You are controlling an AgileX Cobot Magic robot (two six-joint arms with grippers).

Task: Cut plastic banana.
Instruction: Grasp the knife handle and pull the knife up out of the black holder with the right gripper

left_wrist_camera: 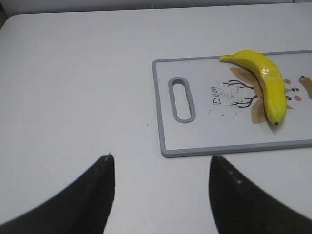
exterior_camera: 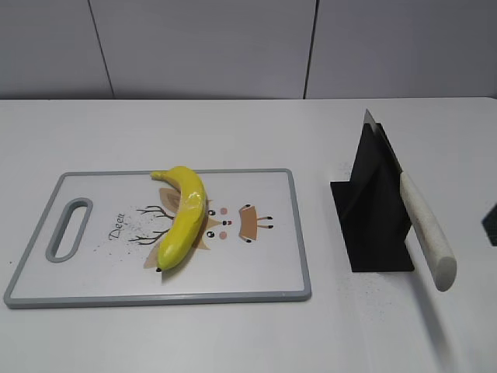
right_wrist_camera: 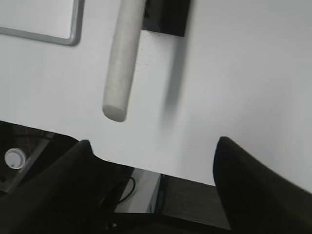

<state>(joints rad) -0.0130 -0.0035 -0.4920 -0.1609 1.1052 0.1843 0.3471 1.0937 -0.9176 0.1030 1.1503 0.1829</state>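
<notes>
The blade of the knife is enclosed by the black stand, so my right gripper needs to grab the white handle (exterior_camera: pixel 429 233) of the knife next.
The plastic banana (exterior_camera: pixel 183 216) is glossy yellow and curved. It lies on the white cutting board (exterior_camera: pixel 256 264) with the grey rim, near the board's middle; it also shows in the left wrist view (left_wrist_camera: pixel 265 83). A knife with a white handle (exterior_camera: pixel 429 233) leans in a black stand (exterior_camera: pixel 373 210) right of the board; its handle shows in the right wrist view (right_wrist_camera: pixel 122 58). My left gripper (left_wrist_camera: pixel 160 158) is open and empty over bare table left of the board. My right gripper (right_wrist_camera: pixel 153 142) is open and empty near the table's front edge, below the handle's end.
The cutting board (left_wrist_camera: pixel 229 141) has a handle slot (left_wrist_camera: pixel 181 99) at its left end. The table's front edge (right_wrist_camera: pixel 146 168) runs under my right gripper, with cables and floor below. A dark object (exterior_camera: pixel 490 224) sits at the right edge of the exterior view.
</notes>
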